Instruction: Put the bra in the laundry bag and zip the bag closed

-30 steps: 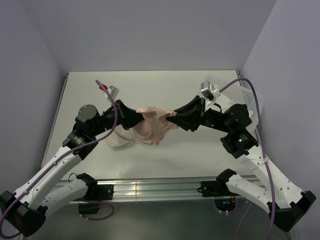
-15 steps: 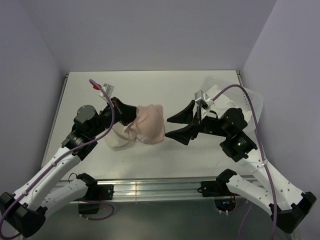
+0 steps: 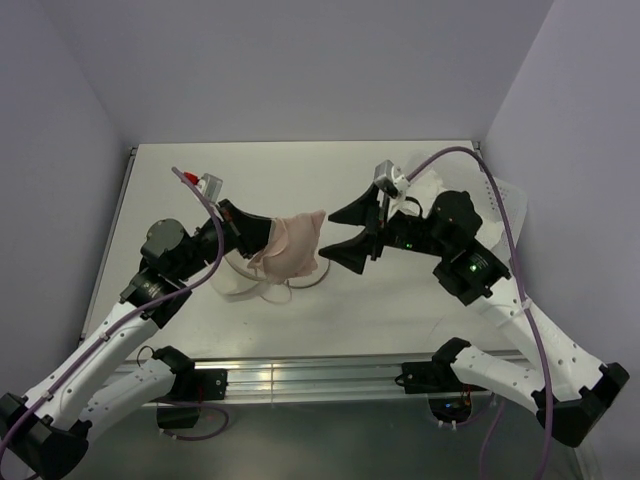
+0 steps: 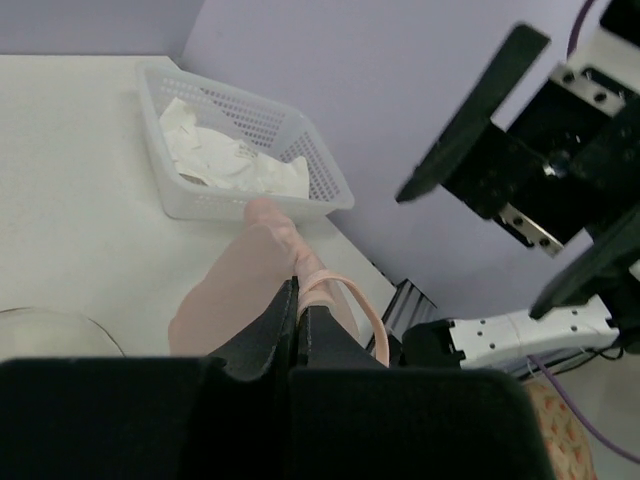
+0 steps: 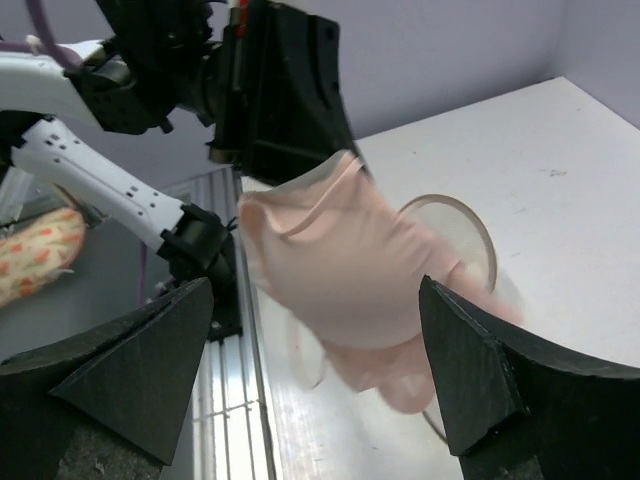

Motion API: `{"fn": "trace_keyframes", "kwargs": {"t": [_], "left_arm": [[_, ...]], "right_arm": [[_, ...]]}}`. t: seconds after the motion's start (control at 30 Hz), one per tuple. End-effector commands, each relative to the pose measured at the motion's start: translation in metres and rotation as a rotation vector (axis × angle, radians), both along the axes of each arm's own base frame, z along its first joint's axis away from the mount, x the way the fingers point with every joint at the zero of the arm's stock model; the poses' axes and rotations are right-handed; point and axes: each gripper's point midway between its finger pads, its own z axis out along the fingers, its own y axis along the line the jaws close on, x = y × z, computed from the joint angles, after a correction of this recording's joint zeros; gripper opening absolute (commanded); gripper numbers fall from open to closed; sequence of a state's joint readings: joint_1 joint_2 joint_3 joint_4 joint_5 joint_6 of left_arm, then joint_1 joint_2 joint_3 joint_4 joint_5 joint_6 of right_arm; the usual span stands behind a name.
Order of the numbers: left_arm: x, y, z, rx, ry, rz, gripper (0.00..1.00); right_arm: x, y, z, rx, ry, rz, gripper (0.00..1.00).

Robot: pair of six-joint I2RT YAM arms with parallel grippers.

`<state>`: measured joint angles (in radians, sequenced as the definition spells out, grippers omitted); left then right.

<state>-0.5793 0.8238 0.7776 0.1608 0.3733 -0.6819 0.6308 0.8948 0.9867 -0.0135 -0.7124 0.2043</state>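
Next, my right gripper needs to grab the bra's free edge opposite my left gripper, freeing that gripper to hold the laundry bag [image 3: 236, 284] open for the bra.
The pale pink bra [image 3: 292, 248] hangs bunched from my left gripper [image 3: 262, 236], which is shut on its strap edge. In the left wrist view the fingers [image 4: 280, 325] pinch the bra [image 4: 225, 300], and a strap loops out to the right. The translucent whitish laundry bag [image 3: 236, 284] stands on the table under and to the left of the bra; its round rim [image 5: 478, 232] shows behind the bra [image 5: 340, 260]. My right gripper [image 3: 335, 234] stands wide open just right of the bra, holding nothing.
A clear perforated plastic bin [image 4: 305, 185] [image 3: 505, 200] with white cloth inside sits at the table's right side against the wall, partly behind my right arm. The metal rail [image 3: 300, 375] runs along the table's near edge.
My right gripper has let go of the bra and opened wide. The bra, earlier stretched between both grippers, now hangs from the left one alone.
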Motion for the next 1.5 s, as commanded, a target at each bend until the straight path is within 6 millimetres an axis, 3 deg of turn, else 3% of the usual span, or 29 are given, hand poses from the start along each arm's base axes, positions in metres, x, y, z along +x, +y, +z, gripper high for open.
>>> {"fn": "trace_keyframes", "kwargs": {"t": [0.0,0.13,0.33,0.77,0.9,1.07,1.1,1.17,1.2,1.27,1.33,1.37,1.43,1.47], "left_arm": [[-0.019,-0.004,0.017,-0.033,-0.096,-0.094,0.0],[-0.041,-0.014,0.019,-0.063,-0.108,-0.237,0.0],[-0.046,-0.016,0.021,-0.056,-0.125,-0.274,0.0],[-0.05,-0.018,0.023,-0.026,-0.135,-0.298,0.0],[-0.048,-0.016,0.024,-0.018,-0.138,-0.284,0.0],[-0.045,-0.016,0.024,-0.007,-0.137,-0.265,0.0],[-0.045,-0.015,0.024,-0.009,-0.138,-0.264,0.0],[-0.044,-0.014,0.025,-0.007,-0.142,-0.251,0.0],[-0.042,-0.013,0.024,-0.003,-0.142,-0.241,0.0],[-0.041,-0.013,0.024,0.005,-0.14,-0.233,0.0],[-0.04,-0.011,0.026,0.006,-0.144,-0.221,0.17],[-0.037,-0.009,0.025,0.018,-0.137,-0.195,0.37],[-0.031,-0.004,0.033,0.035,-0.146,-0.142,0.53],[-0.026,0.0,0.025,0.08,-0.119,-0.11,0.62]], "right_arm": [[0.013,0.007,0.006,-0.073,-0.065,0.006,0.91],[0.027,0.022,-0.008,-0.191,-0.083,0.082,0.92],[0.002,0.029,-0.023,-0.203,-0.067,0.261,0.98],[-0.018,0.044,-0.043,-0.167,-0.002,0.416,0.99],[-0.022,0.046,-0.048,-0.163,0.024,0.425,0.91],[-0.019,0.047,-0.044,-0.124,0.031,0.391,0.74],[-0.019,0.048,-0.047,-0.126,0.052,0.386,0.62],[-0.018,0.048,-0.049,-0.131,0.062,0.377,0.53],[-0.017,0.048,-0.051,-0.132,0.071,0.374,0.42],[-0.015,0.049,-0.052,-0.127,0.075,0.366,0.31],[-0.015,0.049,-0.052,-0.125,0.086,0.361,0.18],[-0.014,0.049,-0.051,-0.122,0.087,0.351,0.15],[-0.015,0.048,-0.05,-0.117,0.092,0.341,0.08],[-0.014,0.048,-0.046,-0.101,0.075,0.338,0.06]]}}
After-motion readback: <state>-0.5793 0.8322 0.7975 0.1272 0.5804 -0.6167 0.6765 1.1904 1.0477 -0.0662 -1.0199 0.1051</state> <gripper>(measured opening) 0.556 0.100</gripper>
